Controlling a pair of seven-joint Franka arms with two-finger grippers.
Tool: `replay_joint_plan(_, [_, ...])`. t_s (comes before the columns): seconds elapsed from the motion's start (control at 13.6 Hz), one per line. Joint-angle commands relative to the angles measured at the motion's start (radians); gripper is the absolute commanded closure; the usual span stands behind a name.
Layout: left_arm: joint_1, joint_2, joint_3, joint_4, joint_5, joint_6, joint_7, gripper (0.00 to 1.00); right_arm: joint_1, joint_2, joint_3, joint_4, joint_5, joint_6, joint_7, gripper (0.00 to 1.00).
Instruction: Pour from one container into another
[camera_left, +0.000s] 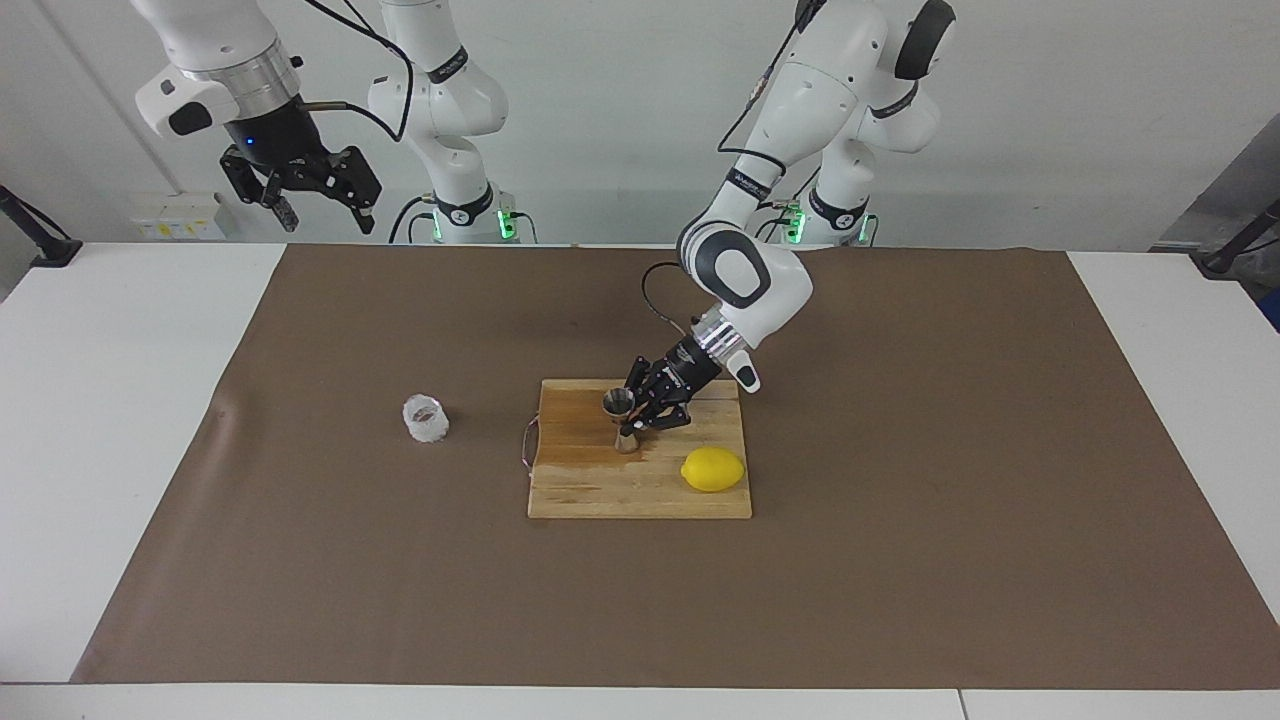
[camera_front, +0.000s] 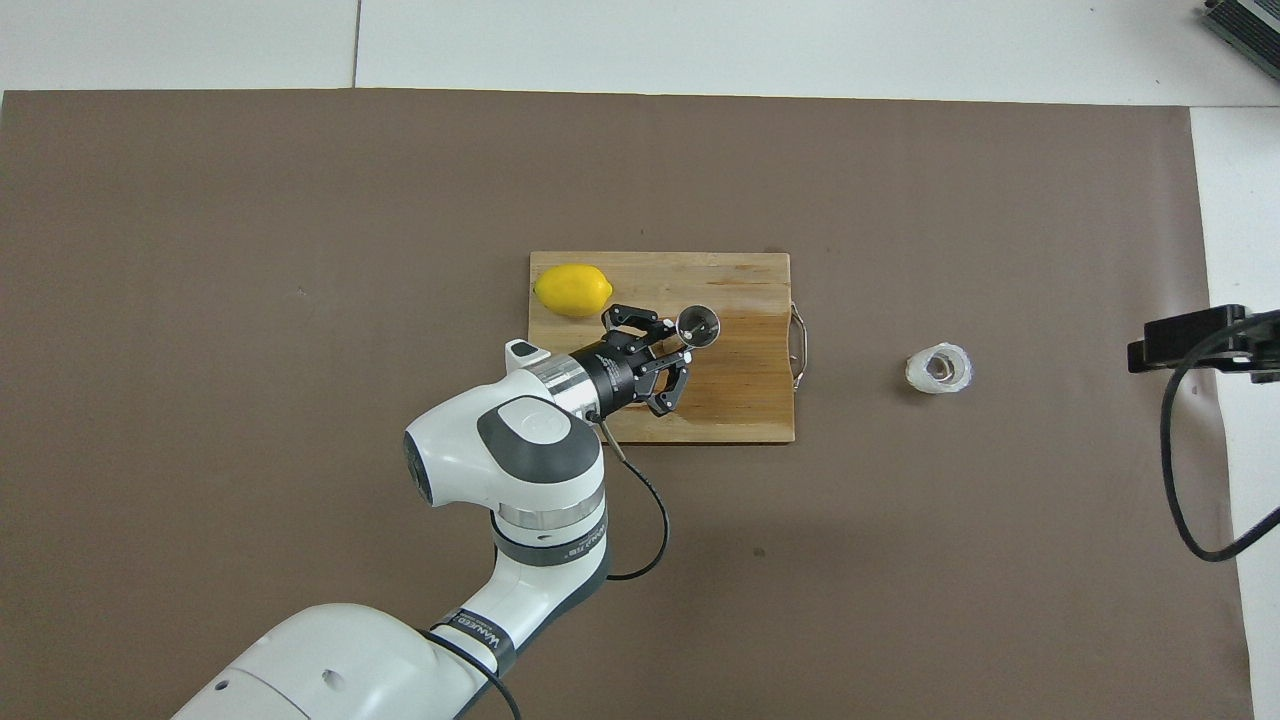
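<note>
The steel jigger (camera_front: 698, 326) rests upright on the wooden cutting board (camera_front: 746, 367) and would stay standing, so it is now time for my left gripper to open.
The steel jigger (camera_left: 622, 421) stands about upright on the wooden cutting board (camera_left: 590, 490); it also shows in the overhead view (camera_front: 697, 325). My left gripper (camera_left: 645, 412) is low over the board, shut on the jigger at its waist, and shows from above too (camera_front: 676, 347). The clear faceted cup (camera_left: 425, 418) stands alone on the brown mat beside the board, toward the right arm's end (camera_front: 938, 368). My right gripper (camera_left: 318, 200) is open and empty, waiting high over the table's edge by its base.
A yellow lemon (camera_left: 713, 469) lies on the board's corner farther from the robots, toward the left arm's end (camera_front: 572, 289). The board (camera_front: 745, 410) has a metal handle (camera_front: 800, 345) on the side facing the cup. A brown mat (camera_left: 900, 560) covers the table.
</note>
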Motion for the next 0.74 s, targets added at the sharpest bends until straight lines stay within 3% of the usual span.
replay_joint_plan(0.0, [0.007, -0.024, -0.001, -0.030, -0.043, -0.028, 0.034, 1.00, -0.014, -0.018, 0.004, -0.016, 0.019, -0.001, -0.025, 0.00])
replay_joint_plan(0.22, [0.009, -0.025, -0.001, -0.033, -0.061, -0.030, 0.033, 1.00, -0.014, -0.016, 0.004, -0.016, 0.019, -0.001, -0.025, 0.00])
replay_joint_plan(0.29, [0.007, -0.025, -0.001, -0.033, -0.064, -0.030, 0.033, 0.87, -0.014, -0.016, 0.004, -0.016, 0.019, -0.001, -0.025, 0.00])
replay_joint_plan(0.37, [-0.002, -0.025, -0.001, -0.033, -0.073, -0.022, 0.031, 0.01, -0.014, -0.018, 0.004, -0.016, 0.019, -0.001, -0.025, 0.00])
replay_joint_plan(0.66, [-0.005, -0.025, 0.000, -0.033, -0.069, -0.024, 0.021, 0.00, -0.014, -0.018, 0.004, -0.016, 0.019, -0.001, -0.025, 0.00])
